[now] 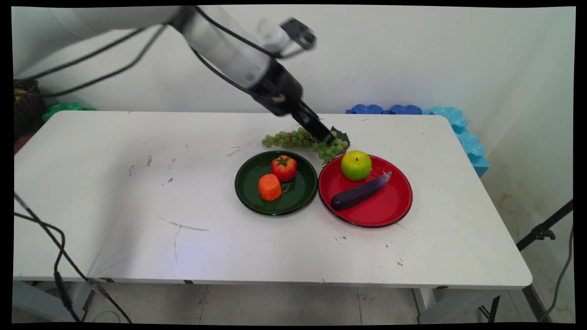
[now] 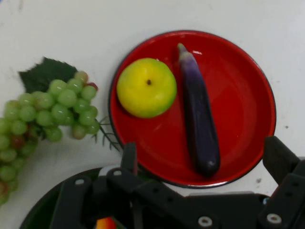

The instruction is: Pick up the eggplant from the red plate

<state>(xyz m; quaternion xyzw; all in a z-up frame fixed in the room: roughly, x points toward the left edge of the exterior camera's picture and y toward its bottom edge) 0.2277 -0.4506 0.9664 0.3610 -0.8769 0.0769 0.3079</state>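
The gripper will next grab the long purple eggplant by its thick lower body (image 1: pixel 349 197), to lift it off the red plate (image 1: pixel 390 206).
My gripper (image 1: pixel 326 136) hangs open with nothing between its fingers. In the main view its tips overlap the right end of a bunch of green grapes (image 1: pixel 300 140) with a dark leaf. In the hand view the gripper (image 2: pixel 204 151) spans the near part of a red plate (image 2: pixel 243 95), and the grapes (image 2: pixel 47 114) lie off to the left on the table. The red plate (image 1: pixel 390 206) carries a green-yellow apple (image 1: pixel 356 165) (image 2: pixel 146 88) and a purple eggplant (image 1: pixel 360 192) (image 2: pixel 200 114).
A dark green plate (image 1: pixel 298 197) touches the red plate's left side and holds a tomato (image 1: pixel 284 167) and an orange carrot piece (image 1: pixel 269 187). Blue foam blocks (image 1: pixel 454 123) line the table's far right corner. Black cables (image 1: pixel 55 256) hang at the front left.
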